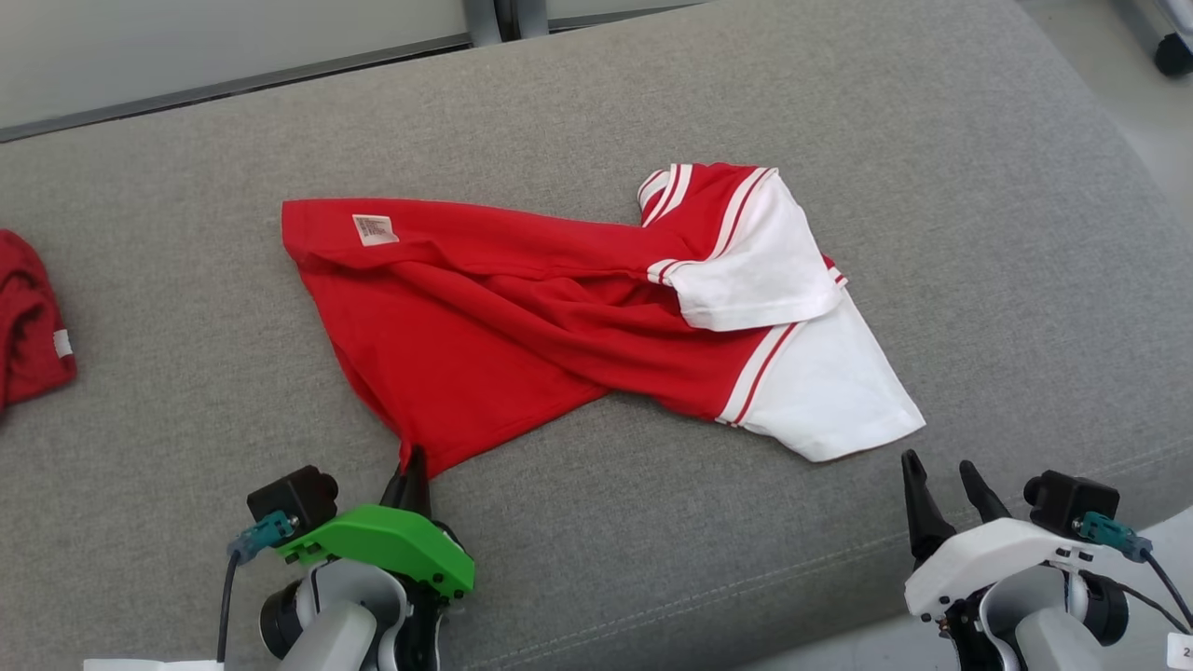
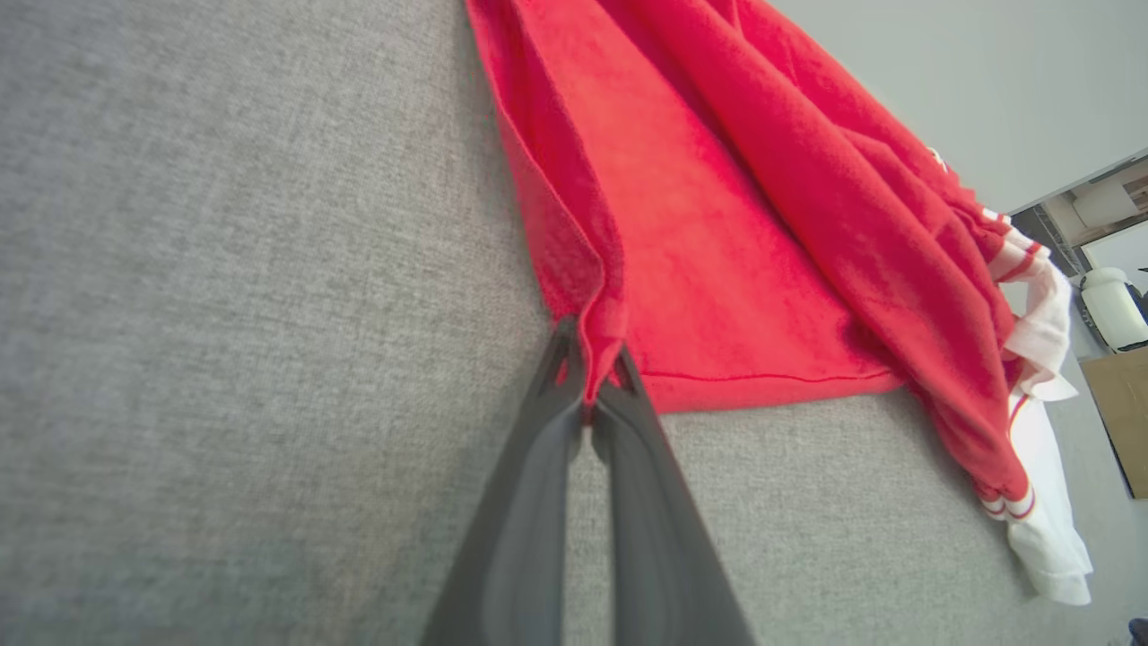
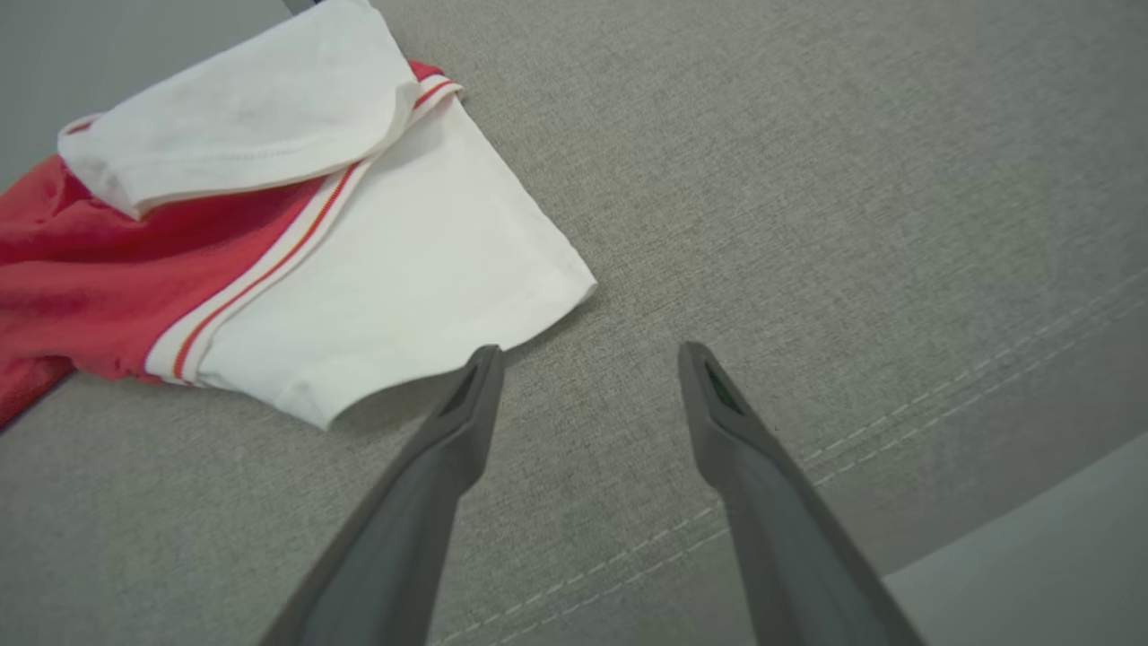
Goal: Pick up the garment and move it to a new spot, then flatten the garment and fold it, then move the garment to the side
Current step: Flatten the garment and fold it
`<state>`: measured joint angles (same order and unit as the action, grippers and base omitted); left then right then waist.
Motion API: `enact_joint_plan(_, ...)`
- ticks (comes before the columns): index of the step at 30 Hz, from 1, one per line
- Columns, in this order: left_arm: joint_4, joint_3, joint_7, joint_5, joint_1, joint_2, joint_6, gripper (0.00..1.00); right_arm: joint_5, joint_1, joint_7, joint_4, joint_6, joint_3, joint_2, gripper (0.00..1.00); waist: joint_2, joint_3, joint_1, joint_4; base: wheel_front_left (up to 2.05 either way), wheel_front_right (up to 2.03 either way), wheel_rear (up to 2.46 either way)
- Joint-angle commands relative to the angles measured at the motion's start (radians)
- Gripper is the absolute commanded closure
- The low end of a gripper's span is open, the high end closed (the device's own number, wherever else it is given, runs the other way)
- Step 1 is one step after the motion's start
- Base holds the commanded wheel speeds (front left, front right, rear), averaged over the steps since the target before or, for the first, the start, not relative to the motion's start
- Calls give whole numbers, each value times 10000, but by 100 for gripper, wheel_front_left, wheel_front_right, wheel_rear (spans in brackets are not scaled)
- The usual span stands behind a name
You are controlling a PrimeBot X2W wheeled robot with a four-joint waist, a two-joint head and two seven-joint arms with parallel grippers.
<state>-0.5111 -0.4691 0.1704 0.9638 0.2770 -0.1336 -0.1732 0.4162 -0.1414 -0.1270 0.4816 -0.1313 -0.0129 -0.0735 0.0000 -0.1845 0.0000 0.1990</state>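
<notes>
My right gripper will next grab the white sleeve by its tip [image 1: 911, 423], so that the red shirt [image 1: 447, 347] can be spread flat for folding.
The garment [image 1: 522, 317] is a red shirt with white sleeves and red-and-white striped trim, lying crumpled across the grey cushion [image 1: 596, 121]. A white label shows near its upper left corner. My left gripper [image 1: 413, 464] is shut on the garment's near hem corner; in the left wrist view the red cloth [image 2: 708, 224] is pinched between the dark fingertips of the left gripper [image 2: 592, 377]. My right gripper [image 1: 941, 471] stands open just below the white sleeve, nothing between its fingers. In the right wrist view the right gripper [image 3: 587, 359] hovers beside the white sleeve [image 3: 395, 269].
Another red cloth [image 1: 28, 321] lies at the cushion's left edge. The cushion's front seam [image 3: 807, 475] runs close under the right gripper, with pale floor [image 3: 1058, 538] beyond it. Pale floor and a wall lie behind the cushion.
</notes>
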Motion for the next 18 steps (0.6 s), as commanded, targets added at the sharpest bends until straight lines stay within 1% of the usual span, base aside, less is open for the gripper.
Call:
enact_joint_plan(1, 124, -35, 39, -111, -102, -54, -59, 100, 161, -188, -127, 95, 11, 48, 0, 0, 0, -176, 0, -115, 0, 0, 0)
enact_joint_plan(5, 468, -160, -54, -229, -204, -125, -225, 100, 661, -564, -440, 467, 11, 148, 24, 0, 0, -356, 0, -215, 0, 0, 0)
enact_joint_plan(10, 860, -263, -164, -294, -220, -213, -363, 100, 1001, -1089, -708, 985, 11, 275, -116, 0, 0, -507, 0, -325, 0, 0, 0)
enact_joint_plan(18, 1350, -322, -326, -373, -239, -336, -541, 100, 1703, -1870, -710, 2178, 11, 593, -307, 0, 0, -613, 0, -521, 0, 0, 0)
